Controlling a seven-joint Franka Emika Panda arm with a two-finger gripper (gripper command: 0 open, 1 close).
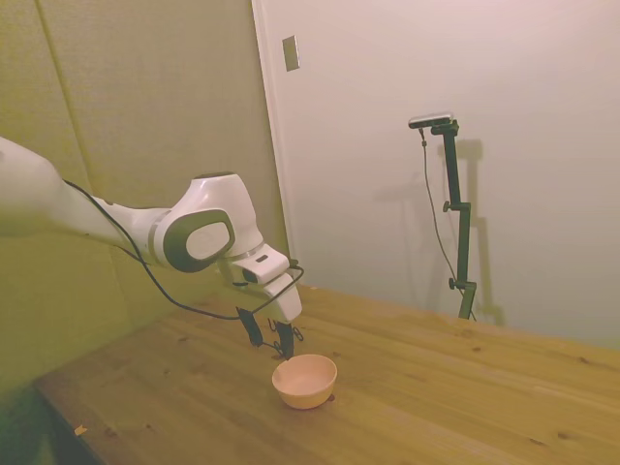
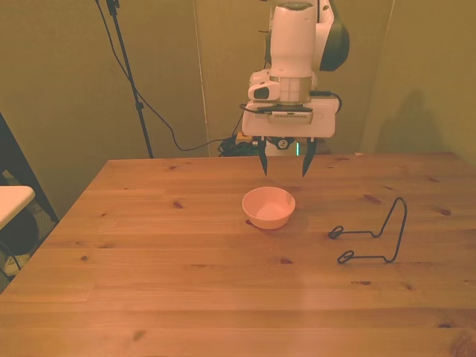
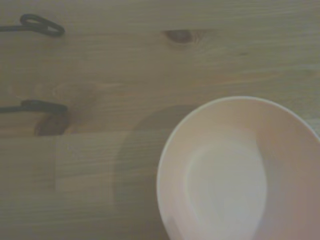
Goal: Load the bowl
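Note:
My gripper grabs the pale pink bowl by its rim (image 1: 304,356) next, to load it into the wire rack.
The pale peach-pink bowl (image 2: 268,207) sits upright on the wooden table (image 2: 149,282), empty inside; it also shows in the side view as the bowl (image 1: 304,380) and fills much of the wrist view as the bowl (image 3: 240,172). My gripper (image 2: 282,161) hangs open above and just behind the bowl, fingers pointing down with nothing between them. In the side view the gripper (image 1: 268,337) is a little above the bowl's near-left rim.
A thin black wire rack (image 2: 374,232) stands on the table at the front view's right of the bowl. Its looped feet (image 3: 37,25) show in the wrist view. The rack (image 1: 263,325) is partly hidden behind the gripper in the side view.

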